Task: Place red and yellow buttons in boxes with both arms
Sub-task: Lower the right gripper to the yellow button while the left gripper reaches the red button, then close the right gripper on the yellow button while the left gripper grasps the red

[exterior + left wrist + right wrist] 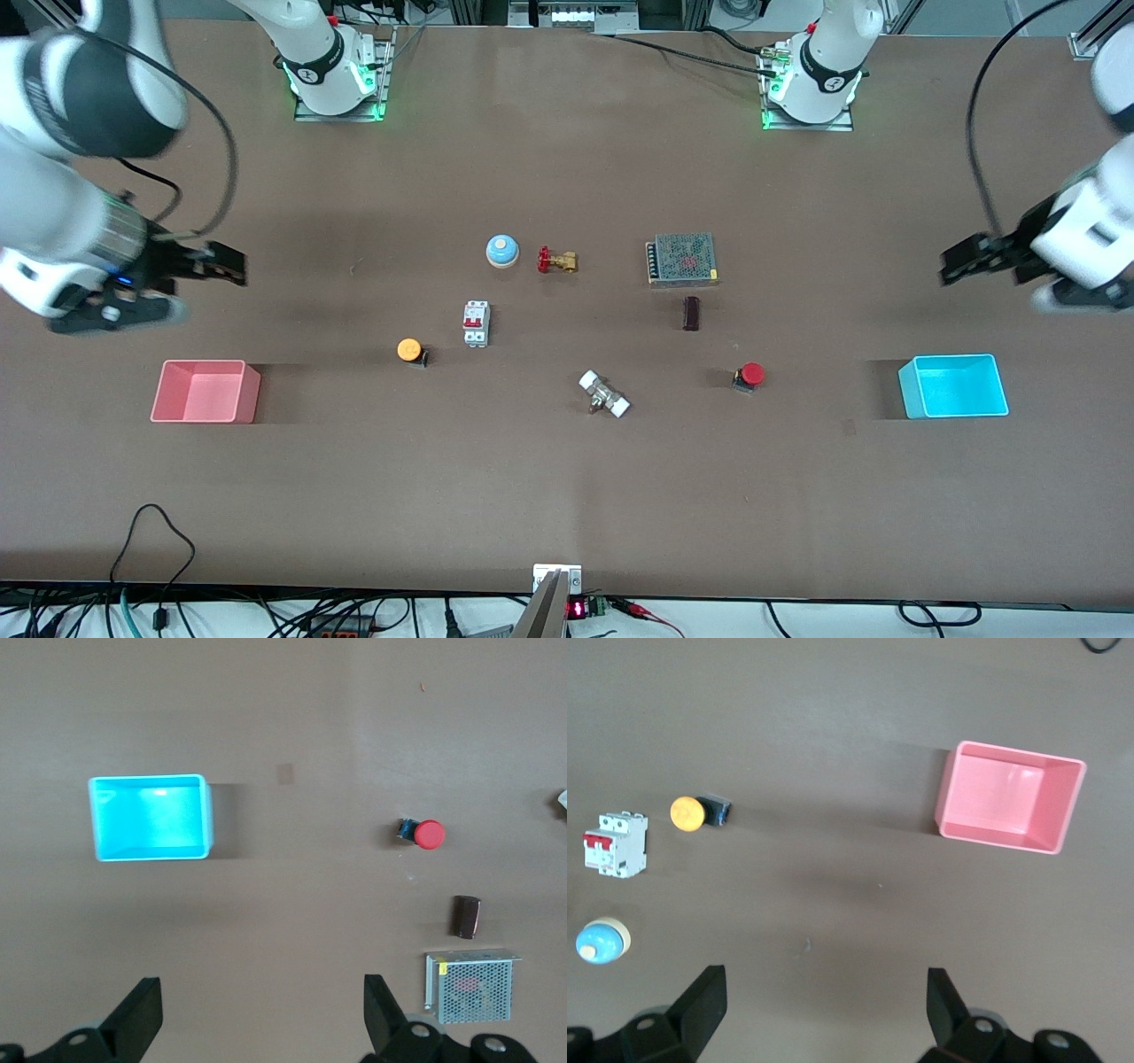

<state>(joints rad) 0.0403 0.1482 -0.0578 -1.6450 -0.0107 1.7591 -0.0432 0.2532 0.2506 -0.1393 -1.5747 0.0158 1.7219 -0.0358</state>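
The left gripper grabs the red button by its round red cap [752,373] next. Then it places the button in the cyan box [954,386].
The orange-yellow button [409,349] [687,812] lies on its side on the brown table, between the pink-red box [205,391] [1010,797] and a white circuit breaker. Toward the left arm's end lies the red button [751,375] [428,834], with the cyan box [954,386] [151,817] farther along. My right gripper [232,263] [826,997] hangs open and empty over bare table above the pink-red box's end. Over bare table by the cyan box's end, my left gripper [955,263] [263,1003] is open and empty too.
Mid-table stand a white circuit breaker [476,323], a blue-and-white bell [501,251], a brass valve with red handwheel [556,260], a metal mesh power supply [681,259], a dark small block [692,313] and a white-ended fitting [604,393]. Cables run along the table's near edge.
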